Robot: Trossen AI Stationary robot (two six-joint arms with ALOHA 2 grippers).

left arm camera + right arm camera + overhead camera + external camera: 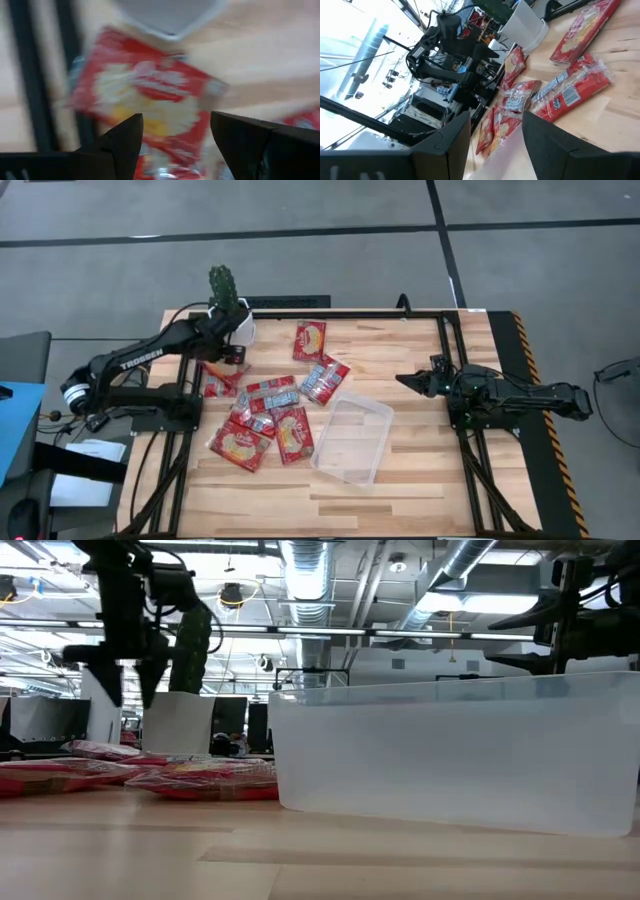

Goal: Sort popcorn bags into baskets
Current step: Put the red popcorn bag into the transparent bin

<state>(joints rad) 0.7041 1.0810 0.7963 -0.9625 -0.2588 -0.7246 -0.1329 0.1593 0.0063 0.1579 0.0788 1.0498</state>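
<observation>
The popcorn bag needs to be sorted into the clear plastic basket, so the robot's left gripper should take hold of it next by its long edge (167, 147).
Several red foil popcorn bags lie flat on the wooden table's left half: a cluster (268, 412), one apart near the far edge (310, 340), and one at the left (218, 384). My left gripper (228, 358) hangs open above that left bag (150, 95), fingers pointing down and clear of it, as the low view shows (132, 695). The clear plastic basket (352, 440) rests empty on the table, right of the cluster. My right gripper (415, 381) waits open at the table's right side, raised and facing the bags (495, 145).
A white pot with a green cactus (233, 315) stands by the far left corner, just beyond my left gripper. Black rails (455, 380) cross the table near my right arm. Bare wood (400, 510) lies along the near edge.
</observation>
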